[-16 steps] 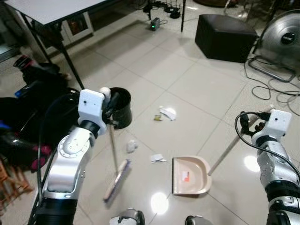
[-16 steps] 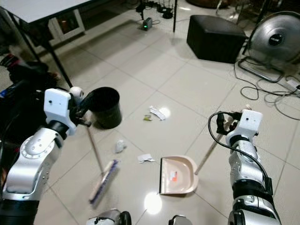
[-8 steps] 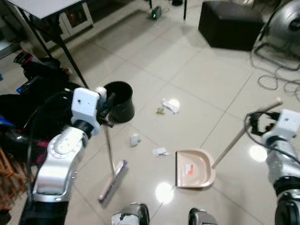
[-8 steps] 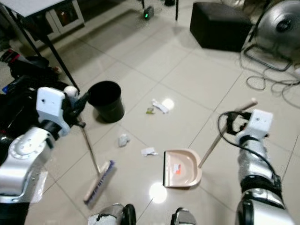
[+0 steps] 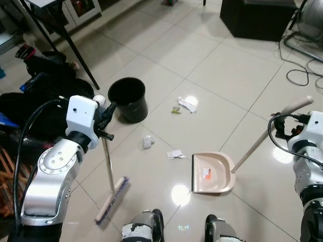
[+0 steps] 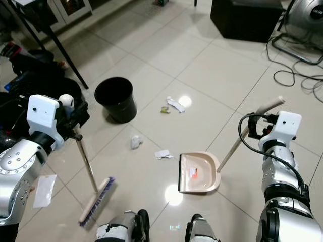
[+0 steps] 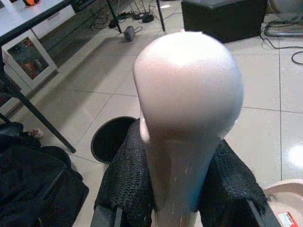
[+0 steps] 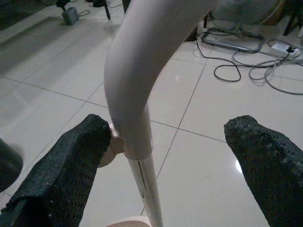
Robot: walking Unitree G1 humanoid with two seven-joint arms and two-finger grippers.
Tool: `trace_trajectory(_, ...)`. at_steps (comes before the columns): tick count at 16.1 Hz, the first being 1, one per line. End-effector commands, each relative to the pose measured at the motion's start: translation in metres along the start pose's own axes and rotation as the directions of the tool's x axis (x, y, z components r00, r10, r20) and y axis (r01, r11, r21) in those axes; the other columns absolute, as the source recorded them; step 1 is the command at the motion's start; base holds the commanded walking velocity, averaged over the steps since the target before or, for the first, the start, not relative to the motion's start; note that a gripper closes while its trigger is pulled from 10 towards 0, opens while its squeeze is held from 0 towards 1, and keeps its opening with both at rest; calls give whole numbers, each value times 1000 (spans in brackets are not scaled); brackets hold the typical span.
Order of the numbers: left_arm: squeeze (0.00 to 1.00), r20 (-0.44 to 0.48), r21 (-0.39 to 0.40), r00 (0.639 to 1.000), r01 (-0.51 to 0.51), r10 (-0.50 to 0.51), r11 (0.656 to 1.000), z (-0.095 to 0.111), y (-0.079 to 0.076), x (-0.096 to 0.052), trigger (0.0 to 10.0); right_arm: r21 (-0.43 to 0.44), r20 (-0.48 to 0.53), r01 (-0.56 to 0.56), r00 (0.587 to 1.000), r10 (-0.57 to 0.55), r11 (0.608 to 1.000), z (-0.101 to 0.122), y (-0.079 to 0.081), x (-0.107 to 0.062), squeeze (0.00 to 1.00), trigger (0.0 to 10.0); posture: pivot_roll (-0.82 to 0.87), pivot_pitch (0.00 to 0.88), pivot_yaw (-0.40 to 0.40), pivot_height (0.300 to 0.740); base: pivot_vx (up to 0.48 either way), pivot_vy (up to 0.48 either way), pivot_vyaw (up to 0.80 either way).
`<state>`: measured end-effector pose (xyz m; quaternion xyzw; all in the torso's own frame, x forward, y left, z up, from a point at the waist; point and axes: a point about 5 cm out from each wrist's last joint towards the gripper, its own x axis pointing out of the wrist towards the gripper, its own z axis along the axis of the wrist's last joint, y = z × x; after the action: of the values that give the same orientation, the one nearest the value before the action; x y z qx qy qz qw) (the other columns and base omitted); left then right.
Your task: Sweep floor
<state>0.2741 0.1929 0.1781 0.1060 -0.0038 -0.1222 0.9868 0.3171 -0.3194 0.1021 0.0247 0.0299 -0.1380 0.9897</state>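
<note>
The beige dustpan's scoop spreads wide on the tiles, so my right gripper should next grab the dustpan by its slim handle below the bend.
My left gripper (image 7: pixel 177 156) is shut on the top of the pale broom handle (image 5: pixel 107 161). The handle stands nearly upright at my left. Its brush head (image 5: pixel 112 201) rests on the tiles near my left foot. The beige dustpan (image 5: pixel 212 172) lies flat in front of my feet. Its long handle (image 5: pixel 262 138) slants up to my right gripper (image 8: pixel 165 127), which is open, with the handle leaning against one finger (image 8: pixel 61 175). Paper scraps (image 5: pixel 147 142) (image 5: pixel 175 154) (image 5: pixel 189 103) lie on the floor between broom, dustpan and the black bin (image 5: pixel 128 98).
A table leg (image 5: pixel 75 50) and black bags (image 5: pixel 40 85) crowd the left. A black ottoman (image 5: pixel 257 17), a floor fan (image 6: pixel 308 10) and loose cables (image 5: pixel 303 75) are at the far right. A flat sheet (image 6: pixel 44 190) lies by my left side.
The camera has moved, so the whole view has shifted. The broom now stands steeper in my left gripper, its head closer to my feet. Dustpan and scraps lie as before.
</note>
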Motion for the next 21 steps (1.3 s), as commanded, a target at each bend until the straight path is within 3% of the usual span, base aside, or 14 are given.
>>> trace_trajectory(1, 0, 5, 20, 1000, -16, 16, 1000, 4, 6, -6, 10000, -13, -23, -22, 1000, 21, 1000, -5, 0, -2, 0, 10000, 223, 270, 148, 740, 0, 0, 0)
trace_trajectory(8, 0, -6, 18, 1000, -2, 2, 1000, 5, 1, -9, 10000, 8, 59, 12, 998, -12, 1000, 14, -17, 1, 0, 10000, 215, 280, 148, 740, 0, 0, 0)
trace_trajectory(11, 0, -2, 18, 1000, 4, -4, 1000, 7, 1, -8, 10000, 40, 112, -26, 993, 22, 999, 20, -20, 0, 0, 10000, 210, 278, 147, 740, 0, 0, 0)
trace_trajectory(17, 0, -6, 12, 1000, 8, -8, 1000, 4, -2, -8, 10000, -5, 109, -88, 990, 88, 996, 12, -11, -4, 0, 10000, 198, 271, 149, 740, 0, 0, 0)
trace_trajectory(21, 0, 0, 11, 1000, 6, -6, 1000, 5, -1, -6, 10000, -5, 110, -70, 991, 71, 998, 21, -25, -4, 0, 10000, 195, 265, 145, 740, 0, 0, 0)
